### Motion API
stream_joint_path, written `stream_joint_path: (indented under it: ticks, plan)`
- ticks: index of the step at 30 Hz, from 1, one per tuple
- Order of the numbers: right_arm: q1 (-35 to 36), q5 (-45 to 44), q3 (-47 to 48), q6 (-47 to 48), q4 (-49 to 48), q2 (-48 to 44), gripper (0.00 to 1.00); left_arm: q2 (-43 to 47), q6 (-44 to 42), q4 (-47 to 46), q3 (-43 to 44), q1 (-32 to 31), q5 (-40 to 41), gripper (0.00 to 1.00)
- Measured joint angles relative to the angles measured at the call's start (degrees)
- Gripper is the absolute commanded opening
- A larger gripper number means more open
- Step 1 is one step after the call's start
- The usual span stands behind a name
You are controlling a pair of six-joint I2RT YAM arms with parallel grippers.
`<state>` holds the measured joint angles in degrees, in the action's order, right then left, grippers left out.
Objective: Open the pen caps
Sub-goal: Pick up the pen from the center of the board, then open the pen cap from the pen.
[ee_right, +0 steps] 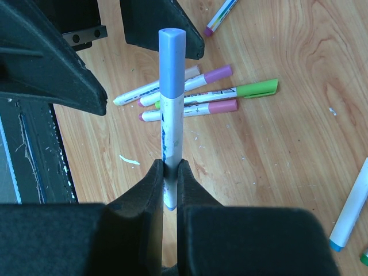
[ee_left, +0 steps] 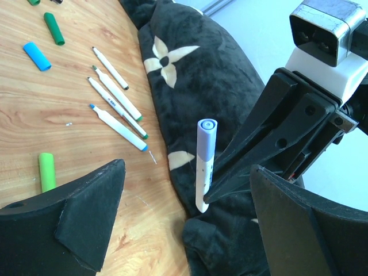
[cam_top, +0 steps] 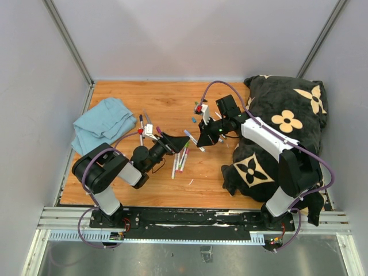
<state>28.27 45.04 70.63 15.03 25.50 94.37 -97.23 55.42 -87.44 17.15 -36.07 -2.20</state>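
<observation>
My left gripper is to grab the marker by its light blue cap (cam_top: 188, 134) (ee_left: 206, 140) to pull it open, and the marker's body is left to my right gripper.
My right gripper (ee_right: 171, 169) is shut on the lower barrel of a white marker (ee_right: 171, 126) with a light blue cap (ee_right: 172, 52). It holds the marker above the wooden table, cap end pointing at my left gripper (ee_left: 187, 172). The left gripper is open, its fingers (ee_left: 75, 224) wide on either side of the capped marker (ee_left: 205, 155) and not touching it. In the top view the two grippers (cam_top: 179, 142) (cam_top: 196, 139) meet at mid table. Capped markers with purple (ee_right: 217, 73), green (ee_right: 257, 88) and pink (ee_right: 221, 106) caps lie below. Loose green (ee_left: 46, 171) and blue (ee_left: 37, 56) caps lie on the wood.
Several uncapped white markers (ee_left: 118, 123) lie on the table (cam_top: 132, 190) near a black blanket with cream flowers (cam_top: 282, 126) on the right. A folded light blue cloth (cam_top: 103, 123) lies at the left. Grey walls close in three sides.
</observation>
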Motion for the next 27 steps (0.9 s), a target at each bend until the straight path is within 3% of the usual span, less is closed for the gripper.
stream_joint_path:
  ticks: [9, 23, 27]
  plan:
    - [0.00, 0.02, 0.00, 0.00, 0.00, 0.00, 0.01, 1.16, 0.98, -0.02, -0.04, 0.00, 0.26, 0.90]
    - [0.55, 0.00, -0.02, 0.04, 0.00, 0.02, 0.01, 1.29, 4.13, 0.07, 0.68, 0.00, 1.55, 0.71]
    - [1.07, -0.02, -0.02, 0.15, 0.02, 0.02, 0.01, 1.27, 4.35, 0.22, 2.73, 0.00, 1.68, 0.59]
